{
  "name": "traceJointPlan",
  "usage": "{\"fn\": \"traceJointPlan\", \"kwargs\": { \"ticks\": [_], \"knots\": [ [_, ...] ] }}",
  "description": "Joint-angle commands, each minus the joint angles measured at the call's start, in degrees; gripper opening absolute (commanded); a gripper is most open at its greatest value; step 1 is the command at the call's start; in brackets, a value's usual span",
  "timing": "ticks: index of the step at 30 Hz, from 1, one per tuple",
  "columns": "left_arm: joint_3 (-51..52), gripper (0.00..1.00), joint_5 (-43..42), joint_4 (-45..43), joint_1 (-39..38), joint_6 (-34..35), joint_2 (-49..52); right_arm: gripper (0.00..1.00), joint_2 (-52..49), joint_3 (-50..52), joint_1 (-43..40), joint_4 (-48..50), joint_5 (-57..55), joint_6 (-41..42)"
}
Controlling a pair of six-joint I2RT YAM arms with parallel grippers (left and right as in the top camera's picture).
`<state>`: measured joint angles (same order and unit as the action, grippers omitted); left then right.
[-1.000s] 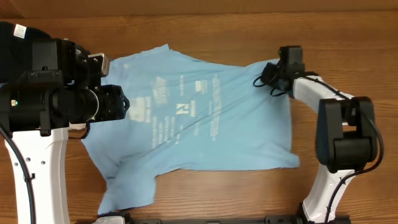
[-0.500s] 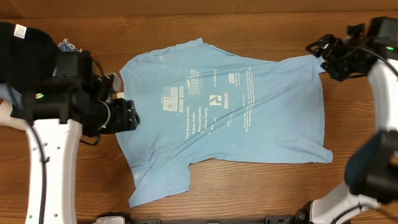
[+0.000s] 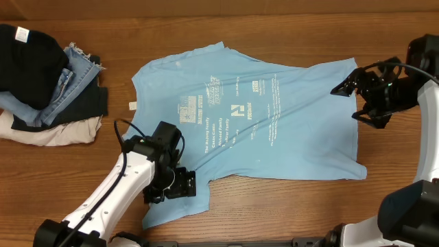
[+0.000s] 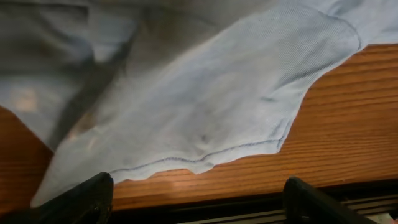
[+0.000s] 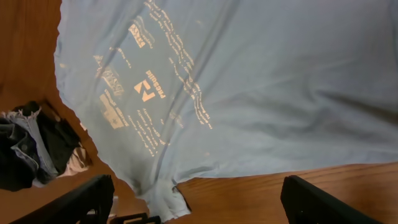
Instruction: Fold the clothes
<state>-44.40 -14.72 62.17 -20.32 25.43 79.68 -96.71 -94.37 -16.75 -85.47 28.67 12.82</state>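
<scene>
I will next pick up the T-shirt point(image 3: 274, 130) by its near-side sleeve point(image 3: 178, 210) with my left gripper. It is spread wide, and this will turn it over for folding.
The clothes, one light sky-blue T-shirt point(image 3: 274, 130), lie spread flat on the wooden table with small white print facing up. My left gripper point(image 3: 173, 186) hovers over the shirt's lower-left sleeve. In the left wrist view it point(image 4: 196, 208) is open with nothing between its fingers, and the sleeve hem point(image 4: 205, 93) lies just ahead. My right gripper point(image 3: 351, 101) is at the shirt's right edge, also open. The right wrist view looks from above across the shirt point(image 5: 249, 81), and the gripper point(image 5: 199, 208) holds nothing.
A pile of other garments point(image 3: 48, 82), black, denim and beige, sits at the table's far left and also shows in the right wrist view point(image 5: 31, 149). A black rail point(image 4: 249, 208) runs along the table's near edge, just past the sleeve.
The shirt was stretched out flat, then both grippers opened and let go of it. The left arm swung from the left edge down to the lower sleeve. The right gripper rose.
</scene>
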Motion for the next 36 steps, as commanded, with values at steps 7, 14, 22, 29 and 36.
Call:
{"fn": "traceJointPlan", "kwargs": {
  "ticks": [7, 14, 22, 29, 36],
  "knots": [
    [9.9, 0.82, -2.7, -9.1, -3.7, 9.8, 2.4, 0.91, 0.3, -0.1, 1.7, 0.9, 0.5, -1.1],
    [9.5, 0.16, -2.7, -16.3, -3.0, 11.0, 14.3, 0.91, 0.3, -0.1, 1.7, 1.0, 0.2, -1.4],
    [-13.2, 0.04, 8.7, 4.7, 3.2, 7.1, 3.6, 0.96, 0.3, 0.4, 1.6, 0.5, -7.7, 2.7],
    [-26.2, 0.04, 20.5, 17.0, 7.1, 4.1, -4.1, 0.82, 0.3, 19.4, 2.3, -0.1, -7.8, 9.8],
    [-26.3, 0.04, 20.7, 15.7, 7.2, 2.8, -4.0, 0.59, 0.3, 39.8, 3.6, 4.4, -6.1, 11.3]
  ]
}}
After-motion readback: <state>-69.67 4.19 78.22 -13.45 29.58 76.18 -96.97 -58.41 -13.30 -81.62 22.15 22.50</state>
